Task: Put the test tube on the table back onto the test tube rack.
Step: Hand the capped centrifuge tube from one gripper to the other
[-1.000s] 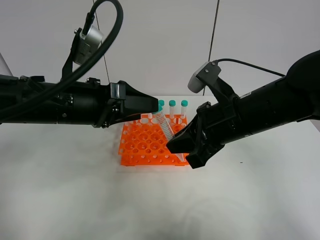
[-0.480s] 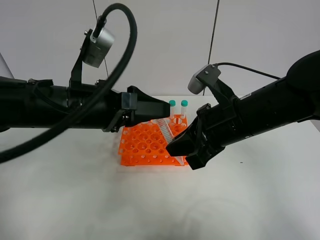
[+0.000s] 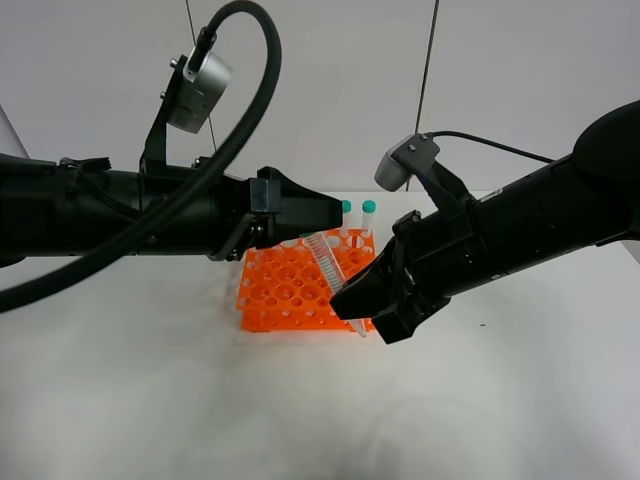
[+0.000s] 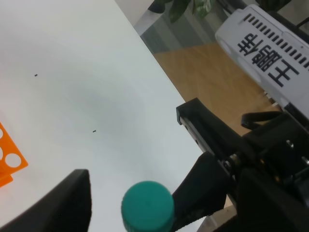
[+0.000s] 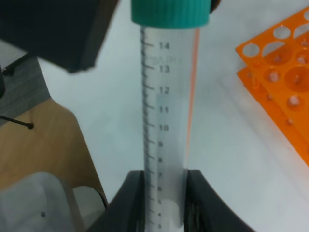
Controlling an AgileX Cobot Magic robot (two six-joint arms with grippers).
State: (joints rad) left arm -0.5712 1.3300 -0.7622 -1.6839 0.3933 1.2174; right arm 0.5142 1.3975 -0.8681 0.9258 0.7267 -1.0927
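The test tube's clear lower half needs to stay free to go into the rack, so the left gripper should next hold the test tube by its teal cap [image 4: 147, 205].
My right gripper [image 3: 360, 300] is shut on the lower half of the test tube [image 3: 325, 258] and holds it tilted above the front right corner of the orange test tube rack [image 3: 285, 290]. The right wrist view shows the pads [image 5: 137, 193] clamped on the clear graduated tube [image 5: 166, 106] below its teal cap. My left gripper [image 3: 335, 215] is open, its jaws either side of the cap [image 4: 147, 205] with a gap showing in the left wrist view. In the high view the cap is hidden behind the left gripper.
Two more teal-capped tubes [image 3: 357, 208] stand in the rack's back row. The rack sits mid-table on the white table [image 3: 150, 400]. The table's edge and a wooden floor [image 4: 207, 67] show in the left wrist view. Both arms crowd the space over the rack.
My left arm has reached further right, so its gripper now covers the tube's cap. The right gripper has kept hold of the tube and sunk slightly.
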